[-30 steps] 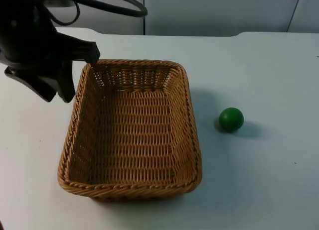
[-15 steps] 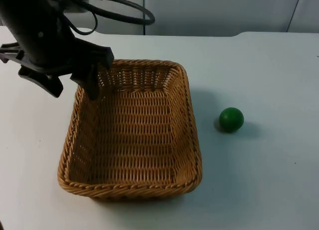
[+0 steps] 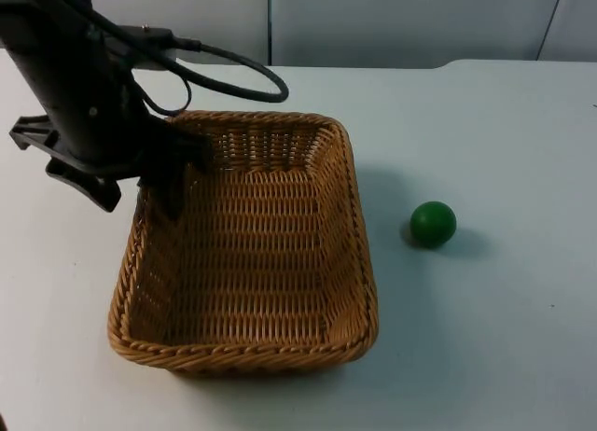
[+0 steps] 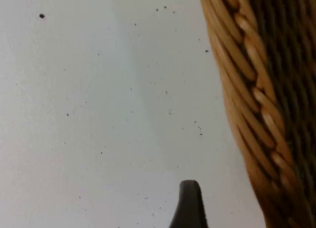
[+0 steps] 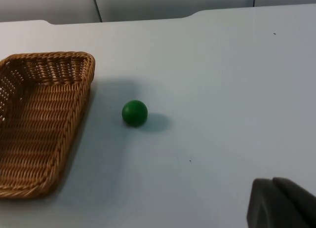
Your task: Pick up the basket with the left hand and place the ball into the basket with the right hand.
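Note:
The basket's opening should stay free for the green ball [image 3: 433, 223], so my left gripper should next pick up the basket by its long woven side rim [image 3: 138, 231].
A woven wicker basket [image 3: 358, 254] stands on the white table, left of centre. My left gripper [image 3: 140, 190] is open and straddles the basket's left rim near its back corner, one finger outside and one inside. In the left wrist view the rim [image 4: 247, 95] runs close beside the outer fingertip [image 4: 190, 204], which hangs over bare table. A green ball [image 3: 433, 223] lies on the table to the right of the basket, apart from it. The right wrist view looks onto the ball [image 5: 135, 112] and the basket [image 5: 79, 114] from a distance, with a black fingertip [image 5: 281, 206] of the waiting right gripper.
The grey partition wall [image 3: 401, 20] closes off the back of the table. A black cable loop [image 3: 252, 81] of the left arm hangs over the basket's back edge. White table [image 3: 504, 338] stretches around the ball and in front of the basket.
My left gripper has swung rightward from outside the basket's back-left corner and now sits astride its left rim. Basket and ball have not moved.

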Tool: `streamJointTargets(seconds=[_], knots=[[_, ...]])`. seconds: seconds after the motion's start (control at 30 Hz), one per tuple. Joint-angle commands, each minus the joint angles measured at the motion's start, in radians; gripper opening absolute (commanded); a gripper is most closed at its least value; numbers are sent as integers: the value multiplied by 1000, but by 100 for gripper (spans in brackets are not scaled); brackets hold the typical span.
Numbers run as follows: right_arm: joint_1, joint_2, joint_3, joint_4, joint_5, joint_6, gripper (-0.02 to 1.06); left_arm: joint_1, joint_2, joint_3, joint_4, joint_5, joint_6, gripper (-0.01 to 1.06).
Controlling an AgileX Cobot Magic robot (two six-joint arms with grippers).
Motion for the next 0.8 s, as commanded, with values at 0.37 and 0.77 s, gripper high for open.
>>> streamJointTargets(seconds=[0.37, 0.77], knots=[[-7, -4, 6, 7, -12, -2, 0, -7, 76, -7, -10, -74, -9, 10], [-7, -4, 6, 7, -12, -2, 0, 90, 48, -7, -208, -11, 2, 0]])
